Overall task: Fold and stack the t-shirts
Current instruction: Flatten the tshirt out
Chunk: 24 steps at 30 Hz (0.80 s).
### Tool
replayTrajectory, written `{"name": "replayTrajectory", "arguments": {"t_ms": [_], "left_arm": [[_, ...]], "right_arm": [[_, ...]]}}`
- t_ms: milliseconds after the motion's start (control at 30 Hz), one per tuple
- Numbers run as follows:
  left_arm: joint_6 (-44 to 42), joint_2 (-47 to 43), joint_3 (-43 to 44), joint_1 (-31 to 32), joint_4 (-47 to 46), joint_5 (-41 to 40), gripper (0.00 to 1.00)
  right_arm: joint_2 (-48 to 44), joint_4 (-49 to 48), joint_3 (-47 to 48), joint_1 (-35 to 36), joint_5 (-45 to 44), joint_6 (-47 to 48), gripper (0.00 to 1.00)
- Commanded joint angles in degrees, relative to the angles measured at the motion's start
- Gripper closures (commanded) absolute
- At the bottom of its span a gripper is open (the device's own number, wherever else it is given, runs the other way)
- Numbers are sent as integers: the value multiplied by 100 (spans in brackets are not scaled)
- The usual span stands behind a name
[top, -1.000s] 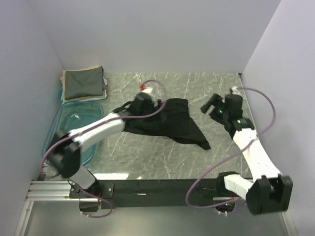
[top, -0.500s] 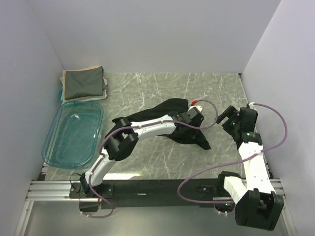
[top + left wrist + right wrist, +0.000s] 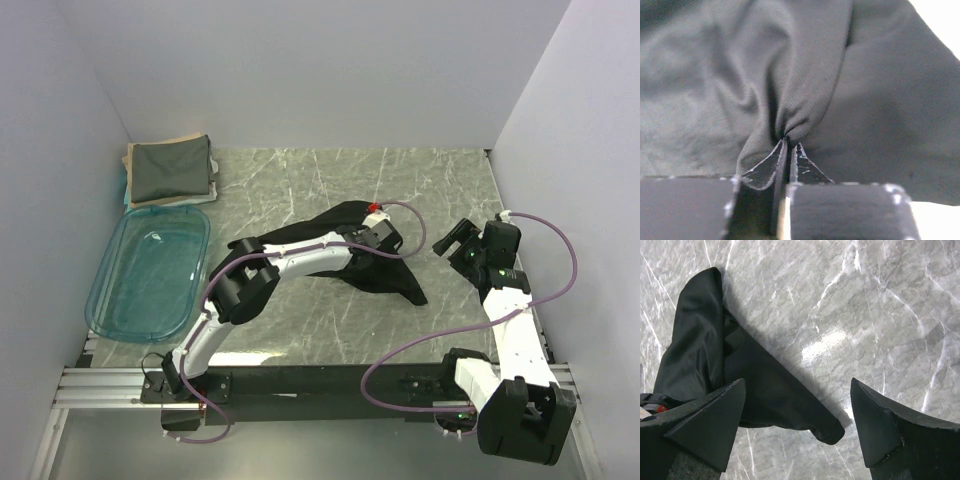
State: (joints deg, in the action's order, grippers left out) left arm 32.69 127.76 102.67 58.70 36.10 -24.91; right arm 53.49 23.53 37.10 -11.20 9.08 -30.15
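The black t-shirt's sleeve end [image 3: 417, 296] [image 3: 829, 430] should be grabbed next by my right gripper. Both grippers can then stretch the cloth open to fold it.
A black t-shirt [image 3: 345, 262] lies crumpled in the middle of the marble table [image 3: 420, 180], one sleeve end [image 3: 832, 430] pointing right. My left arm stretches across it, and my left gripper [image 3: 387, 241] is at its right part, shut on a raised fold of the black cloth [image 3: 790, 120]; the fingertips [image 3: 799, 152] pinch that fold. My right gripper [image 3: 452, 239] hovers just right of the shirt, open, with the sleeve end below and between its fingers [image 3: 710, 420]. A folded dark grey-green t-shirt [image 3: 170, 170] lies on a beige one [image 3: 212, 185] at the back left corner.
A clear blue plastic tub [image 3: 150, 270] stands on the left side of the table, in front of the folded stack. Walls close in the table at the left, back and right. Purple cables loop from both wrists.
My left arm swung from the shirt's left side over to its right part, and its jaws closed on a fold of black cloth. The right arm drew back towards the right; it stays open.
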Motion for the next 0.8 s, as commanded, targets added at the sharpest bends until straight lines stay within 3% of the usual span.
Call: {"name": "replayTrajectory", "arguments": {"t_ms": [0, 400, 767], "left_arm": [[220, -673, -115, -156, 38, -102, 99], [1011, -2192, -1108, -1087, -331, -823, 99], [1161, -3310, -2049, -1721, -648, -1464, 99]], "right_arm": [[-6, -138, -10, -40, 85, 211, 9], [-15, -85, -739, 135, 226, 141, 13], [1311, -445, -388, 1322, -276, 18, 22]]}}
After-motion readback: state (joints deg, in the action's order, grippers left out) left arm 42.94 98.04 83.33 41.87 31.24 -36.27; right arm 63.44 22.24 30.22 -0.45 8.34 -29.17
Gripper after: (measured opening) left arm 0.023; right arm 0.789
